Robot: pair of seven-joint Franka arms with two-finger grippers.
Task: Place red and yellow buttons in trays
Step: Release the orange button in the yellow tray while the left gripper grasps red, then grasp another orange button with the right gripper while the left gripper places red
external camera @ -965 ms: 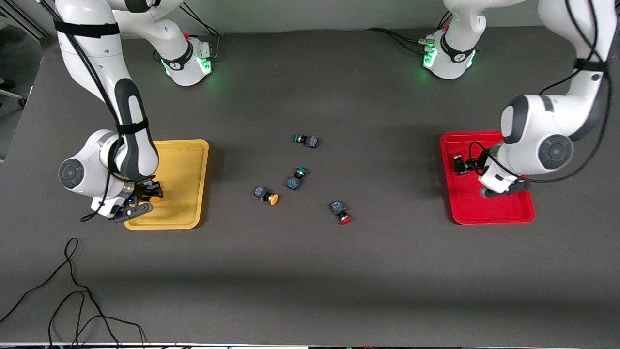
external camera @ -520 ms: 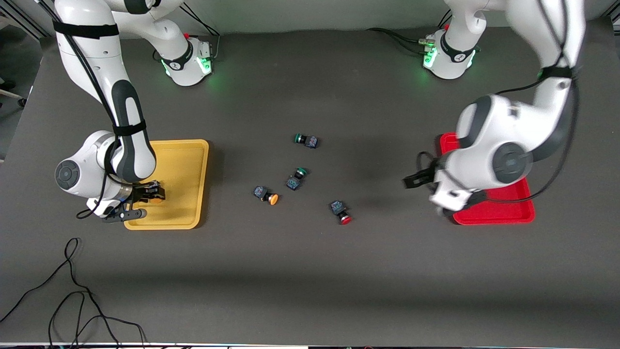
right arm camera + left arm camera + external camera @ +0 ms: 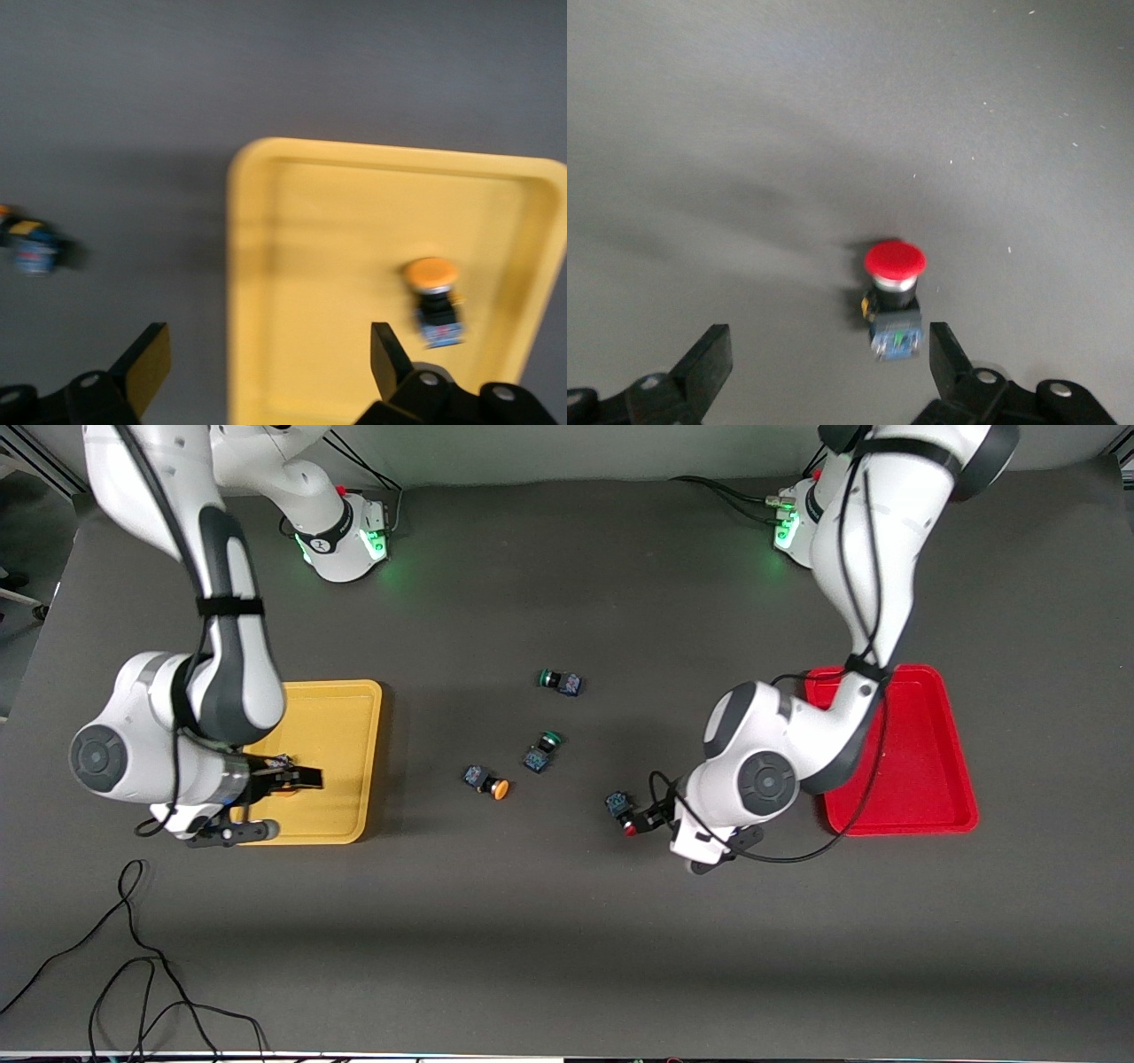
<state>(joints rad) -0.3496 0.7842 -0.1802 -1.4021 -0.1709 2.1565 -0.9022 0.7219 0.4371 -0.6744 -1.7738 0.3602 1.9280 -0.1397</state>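
Next, my right gripper grabs the loose yellow button by its black neck under the cap to place it in the yellow tray (image 3: 345, 717).
A red button (image 3: 627, 816) lies on the table; in the left wrist view this red button (image 3: 894, 298) lies just ahead of my left gripper (image 3: 831, 372), close to one fingertip. My left gripper (image 3: 671, 833) is open and empty. My right gripper (image 3: 266, 804) is open and empty over the yellow tray (image 3: 345, 717). A yellow button (image 3: 433, 301) lies in the yellow tray (image 3: 337, 248). Another yellow button (image 3: 489, 781) lies on the table's middle. The red tray (image 3: 921, 762) is partly covered by the left arm, and no button shows in it.
Two green-capped buttons (image 3: 560, 682) (image 3: 541, 751) lie on the table, farther from the front camera than the loose yellow and red ones. A black cable (image 3: 133, 957) trails over the table's near corner at the right arm's end.
My left gripper has left the red tray and swung over to the red button on the table. My right gripper has let go of the yellow button in the yellow tray and lifted.
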